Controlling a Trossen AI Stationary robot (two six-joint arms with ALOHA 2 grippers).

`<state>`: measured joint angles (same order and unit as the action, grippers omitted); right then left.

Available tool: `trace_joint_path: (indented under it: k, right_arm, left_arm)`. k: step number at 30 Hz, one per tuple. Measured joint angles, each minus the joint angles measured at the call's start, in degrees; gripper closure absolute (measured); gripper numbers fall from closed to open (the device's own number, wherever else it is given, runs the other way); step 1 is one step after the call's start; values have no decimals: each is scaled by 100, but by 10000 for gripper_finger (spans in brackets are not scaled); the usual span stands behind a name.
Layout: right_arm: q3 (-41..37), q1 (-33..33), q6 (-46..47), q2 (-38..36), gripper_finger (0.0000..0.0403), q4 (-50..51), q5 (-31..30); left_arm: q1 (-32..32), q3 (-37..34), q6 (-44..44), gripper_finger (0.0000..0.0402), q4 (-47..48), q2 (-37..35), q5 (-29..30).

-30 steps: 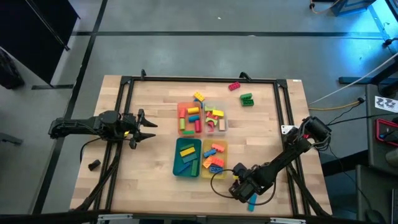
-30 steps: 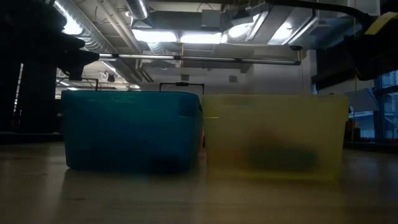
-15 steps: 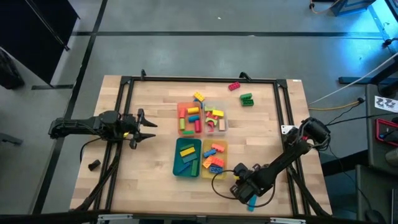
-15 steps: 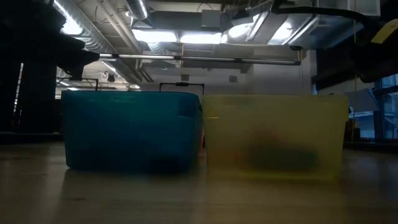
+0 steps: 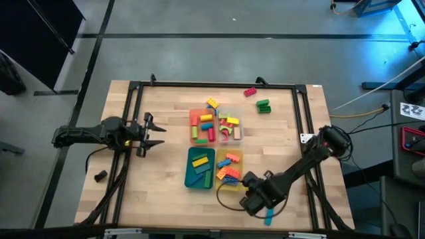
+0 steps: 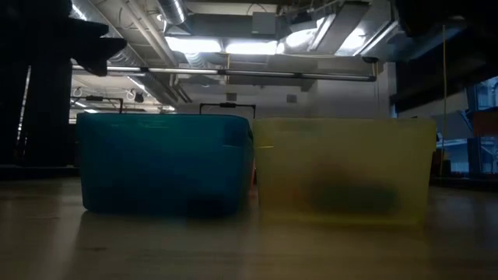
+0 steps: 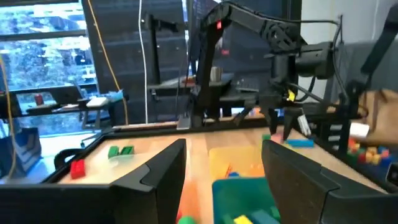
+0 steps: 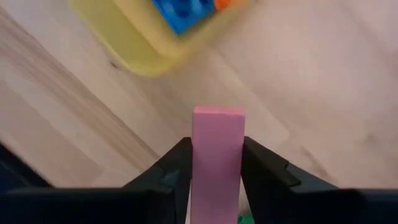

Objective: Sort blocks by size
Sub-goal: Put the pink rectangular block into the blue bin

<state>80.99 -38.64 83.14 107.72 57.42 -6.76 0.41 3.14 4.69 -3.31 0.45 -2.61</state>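
Observation:
The loose end of the pink bar hangs over wood beside the yellow tray, so the robot will move the pink bar over the teal tray (image 5: 188,174) before the right gripper releases it.
My right gripper (image 5: 254,201) hangs over the table's near right part, just right of the yellow tray (image 5: 236,182), and is shut on a pink bar (image 8: 217,146). A blue block (image 5: 269,216) lies on the wood beside it. Sorted blocks fill the orange tray (image 5: 194,118), the clear tray (image 5: 240,133), the teal tray (image 5: 188,174) and the yellow tray. A red block (image 5: 250,92) and a green block (image 5: 263,105) lie loose at the far right. My left gripper (image 5: 157,134) waits open at the table's left, holding nothing. My right gripper pinches the pink bar's two long sides (image 8: 217,180) between its two fingers (image 8: 176,168). The fingers point down, and the bar lies along them. Its free end (image 8: 217,115) sticks out past the fingertips toward the table, lifted clear of the wood.
A yellow-and-blue block (image 5: 211,103) lies just beyond the orange tray. A black frame (image 5: 199,85) runs round the tabletop. Bare wood shows between the left gripper and the trays and along the near edge. The yellow tray's corner (image 8: 134,59) lies close below my right gripper.
My right gripper has risen from the table near the blue block and shifted a little toward the yellow tray. The blue block stays on the wood. My left gripper has tipped up and rolled slightly in place.

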Motion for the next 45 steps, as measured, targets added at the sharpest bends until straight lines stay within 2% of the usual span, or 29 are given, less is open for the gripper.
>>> trace_joint_path:
  k: [6,9,13,18,27,29,40,45]
  right_arm:
    - [823,351,-768,-12,293,743,-83]
    - [1147,515,-1189,-20,287,893,-458]
    - [1474,745,-1843,-23,286,782,-1063]
    - [1498,1073,-2653,-14,287,57,-1501]
    - [1500,1603,-4337,193,283,-1714,-1355]
    - [1498,1682,-4571,223,283,-1859,-1303]
    - [1491,1969,-5047,648,282,-2493,-970]
    - [1492,2000,-5065,949,282,-2658,-1061]
  left_arm:
    - [0,0,-377,208,-248,0,-2]
    - [-1,0,-398,208,-326,2,-39]
    - [-1,2,-303,208,-429,2,-240]
    - [-1,7,-205,208,-690,0,-278]
    - [-1,7,-341,208,-709,3,-278]
    - [-3,7,-318,208,-797,15,-280]
    - [-6,2,-85,208,-563,51,-282]
    - [-2,7,-9,208,-318,110,-278]
